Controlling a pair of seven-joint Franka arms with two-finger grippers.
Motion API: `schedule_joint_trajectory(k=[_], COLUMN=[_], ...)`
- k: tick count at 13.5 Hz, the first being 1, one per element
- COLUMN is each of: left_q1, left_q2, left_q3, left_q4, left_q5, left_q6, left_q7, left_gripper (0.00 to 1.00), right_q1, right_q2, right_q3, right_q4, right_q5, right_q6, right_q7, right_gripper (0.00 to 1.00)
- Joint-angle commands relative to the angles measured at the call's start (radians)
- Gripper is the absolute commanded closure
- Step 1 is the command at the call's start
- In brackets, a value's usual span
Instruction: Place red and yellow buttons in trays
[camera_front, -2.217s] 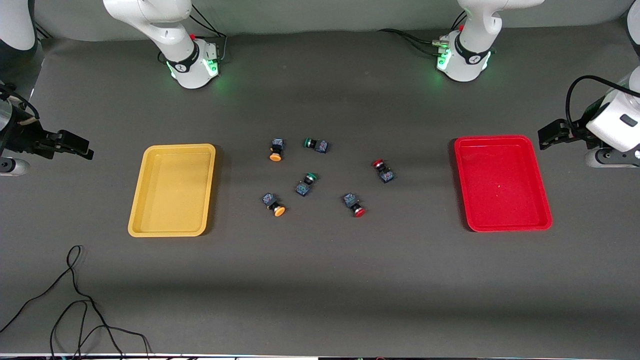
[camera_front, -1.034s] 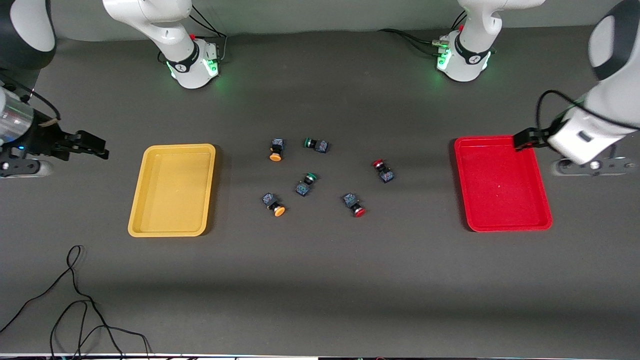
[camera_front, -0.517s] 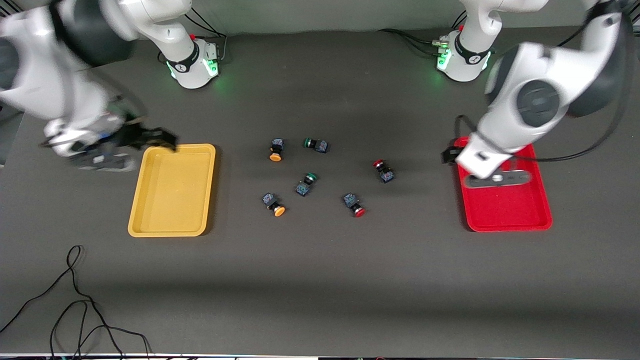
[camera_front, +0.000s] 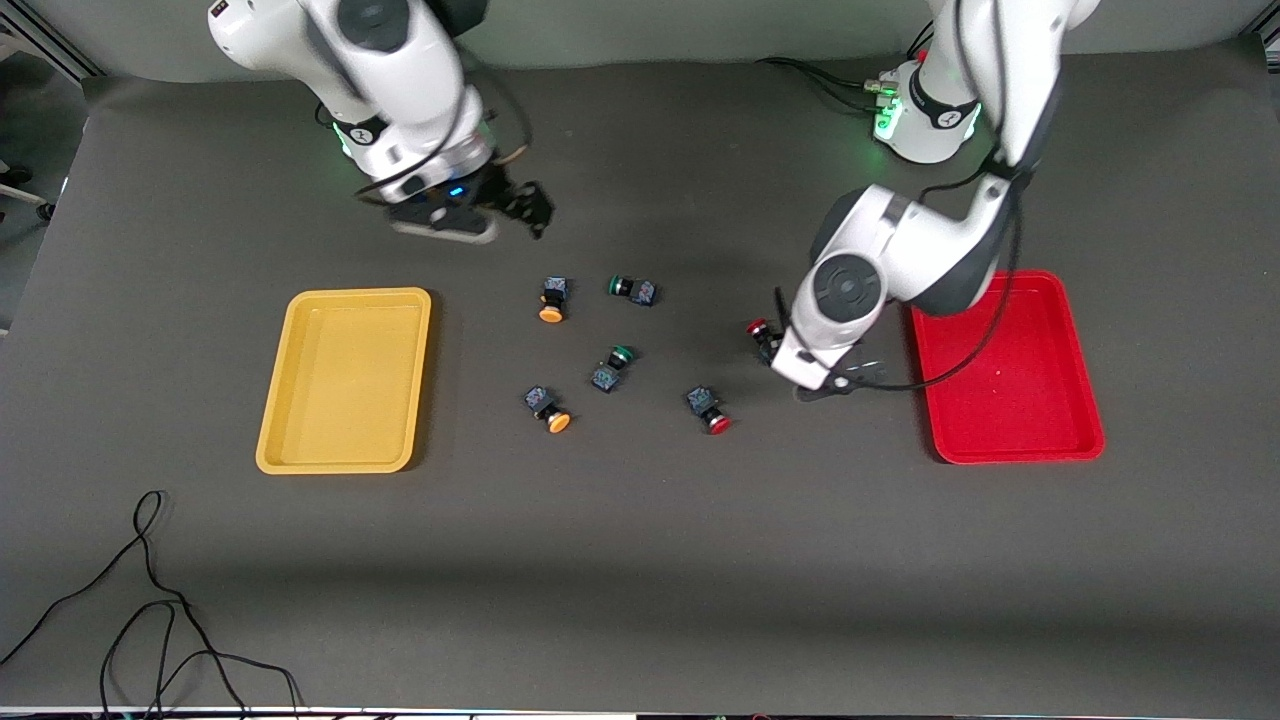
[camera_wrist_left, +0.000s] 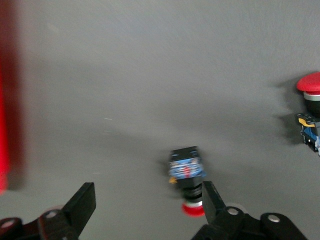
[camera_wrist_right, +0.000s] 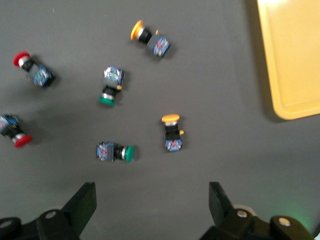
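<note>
The yellow button has to go in the yellow tray (camera_front: 345, 440), so my right gripper should next grab the button by its black body (camera_front: 553, 301).
Two red buttons lie toward the red tray (camera_front: 1005, 400): one (camera_front: 756, 328) farther from the front camera, one (camera_front: 710, 412) nearer. Two yellow buttons (camera_front: 550, 300) (camera_front: 548, 408) lie toward the yellow tray (camera_front: 345, 440). My left gripper (camera_front: 778, 350) is open, low over the farther red button. In the left wrist view that button (camera_wrist_left: 186, 169) lies between the jaws, close to one fingertip (camera_wrist_left: 211, 199) of the gripper (camera_wrist_left: 148, 202). My right gripper (camera_front: 530, 208) is open and empty over bare table near its base. The right wrist view shows it (camera_wrist_right: 152, 200) short of both yellow buttons (camera_wrist_right: 172, 132) (camera_wrist_right: 150, 41).
Two green-capped switches (camera_front: 632, 289) (camera_front: 612, 367) lie among the buttons; they also show in the right wrist view (camera_wrist_right: 115, 151) (camera_wrist_right: 111, 85). A black cable (camera_front: 150, 600) loops on the table near the front camera, at the right arm's end.
Both arms have swung in from the table's ends. The left gripper went from over the red tray to the farther red button. The right gripper went from the yellow tray's corner toward the buttons.
</note>
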Motion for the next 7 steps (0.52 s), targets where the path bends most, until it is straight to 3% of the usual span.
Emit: schedule_joint_trajectory(k=[1,4,6,7], left_q1=[-0.006,-0.009,-0.006,-0.006], left_q2=[0.074,0.105,0.119,0.117], left_q3=[-0.008,-0.011,-0.016,-0.016], left_q4=[0.013,0.007,0.006,0.006], left_q5=[-0.061,-0.079,-0.091,-0.108], left_q6=[0.076,0.113,0.12,0.115], left_q7=[-0.034,-0.057,-0.068,-0.068], left_gripper=[0.13,0.24,0.5,0.72], right_q1=[0.048,0.05,0.048,0.047], right_q2=[-0.039,-0.046,-0.041,-0.024], right_q3=[-0.013,-0.013,-0.015,-0.015], right_q4=[-0.08,-0.124,-0.205,-0.233], right_q5=[-0.06,-0.063,-0.063,-0.063], right_q6=[0.037,0.081,0.194,0.243], right_q7=[0.045,0.045,0.045,0.045], right_gripper=[0.0,0.0,0.0,0.0])
